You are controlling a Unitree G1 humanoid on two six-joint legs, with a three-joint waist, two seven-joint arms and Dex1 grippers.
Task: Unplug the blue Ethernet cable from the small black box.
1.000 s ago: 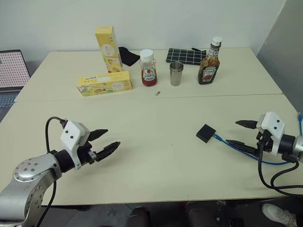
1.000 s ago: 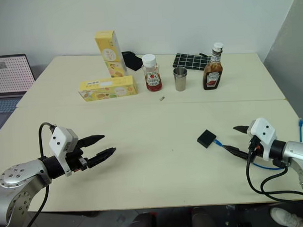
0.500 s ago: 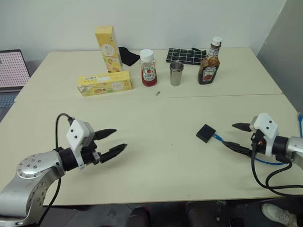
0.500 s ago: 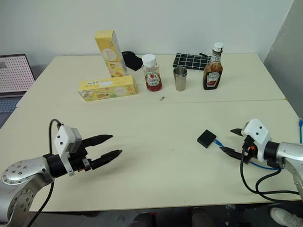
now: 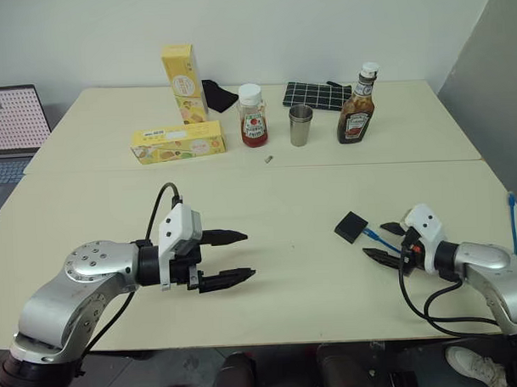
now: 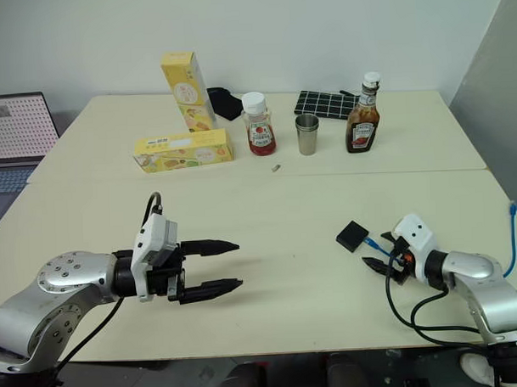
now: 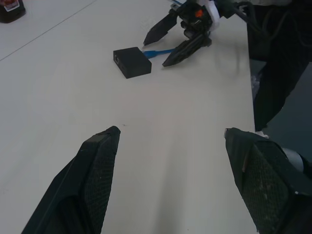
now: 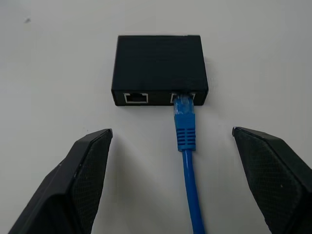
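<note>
The fingers of my right gripper stand on both sides of the plug, level with its ribbed boot [image 8: 185, 132]. It is now time to close, which would catch the blue plug [image 8: 184, 109].
The small black box [image 5: 352, 227] lies flat on the right half of the table. The blue Ethernet cable [image 8: 185, 126] is plugged into the right-hand of its two ports and trails back toward the right table edge. My right gripper [image 5: 377, 241] is open, low over the table just to the right of the box. Its two fingers stand on either side of the cable's plug without touching it. My left gripper [image 5: 248, 254] is open and empty near the table's middle front, pointing right toward the box [image 7: 131, 62] from a distance.
At the back stand two yellow cartons [image 5: 178, 141], a ketchup bottle [image 5: 253, 115], a metal cup [image 5: 300, 126], a brown sauce bottle [image 5: 356, 106], a black grid mat [image 5: 316, 95] and a black cloth [image 5: 219, 95]. A laptop [image 5: 10, 126] sits far left. The cable's loose end [image 5: 511, 201] rises at the right table edge.
My left gripper has swung right toward the table's middle and now points at the box. My right gripper has sunk and moved in on the cable's plug. The box has not moved.
</note>
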